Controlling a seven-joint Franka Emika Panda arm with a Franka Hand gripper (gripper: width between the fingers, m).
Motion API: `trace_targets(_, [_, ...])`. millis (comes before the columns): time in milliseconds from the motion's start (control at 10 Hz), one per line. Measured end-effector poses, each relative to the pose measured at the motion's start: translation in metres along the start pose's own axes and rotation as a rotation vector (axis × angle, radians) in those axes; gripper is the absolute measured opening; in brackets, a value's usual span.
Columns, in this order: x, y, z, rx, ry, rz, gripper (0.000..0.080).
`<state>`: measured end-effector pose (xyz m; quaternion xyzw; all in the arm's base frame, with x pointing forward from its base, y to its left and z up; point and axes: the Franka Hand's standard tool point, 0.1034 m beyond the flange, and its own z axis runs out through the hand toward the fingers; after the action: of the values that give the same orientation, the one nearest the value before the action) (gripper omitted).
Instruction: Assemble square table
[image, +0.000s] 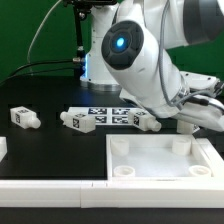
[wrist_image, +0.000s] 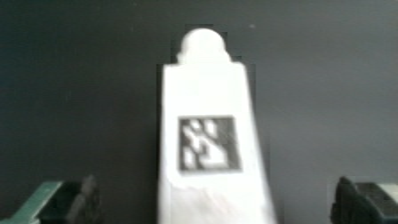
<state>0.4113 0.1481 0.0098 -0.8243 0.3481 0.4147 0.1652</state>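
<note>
Next, my gripper grips the white leg (wrist_image: 210, 120) by its wide end beyond the tag. Then I fit the leg into the square table top.
The square table top (image: 160, 168) lies at the front of the exterior view's right, white, with a raised rim and round corner sockets. Three stubby tagged legs lie on the black table: one (image: 24, 118) at the left, one (image: 78, 120) in the middle, one (image: 143, 122) beside the arm. In the wrist view a fourth white leg (wrist_image: 210, 120) with a tag lies lengthwise between my fingers. My gripper (wrist_image: 214, 205) is open, with a dark gap on each side of the leg. In the exterior view the gripper (image: 198, 115) hangs low behind the top's far edge.
The marker board (image: 105, 113) lies flat between the middle legs. A long white bar (image: 50, 190) runs along the front edge. A small white piece (image: 2, 148) shows at the far left. The arm's bulky body (image: 135, 50) fills the upper right.
</note>
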Motion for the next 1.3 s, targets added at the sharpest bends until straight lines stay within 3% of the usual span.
trace_targets(400, [0.0, -0.001, 0.002, 0.001, -0.058, 0.011, 0.0621])
trace_targets(500, [0.0, -0.001, 0.002, 0.001, -0.058, 0.011, 0.0487])
trace_targets(600, [0.0, -0.001, 0.002, 0.001, -0.058, 0.011, 0.0487])
trace_targets(700, [0.0, -0.002, 0.002, 0.003, -0.05, 0.009, 0.0339])
trace_targets(800, [-0.001, -0.006, -0.003, 0.009, -0.027, 0.001, 0.0284])
trace_targets(900, [-0.009, -0.008, -0.019, 0.017, -0.043, -0.01, 0.0284])
trace_targets(1100, [-0.02, -0.016, -0.077, 0.079, 0.034, -0.043, 0.0284])
trace_targets(1200, [-0.026, -0.019, -0.094, 0.073, 0.117, -0.077, 0.0284])
trace_targets(1300, [-0.025, -0.025, -0.1, 0.064, 0.229, -0.115, 0.0284])
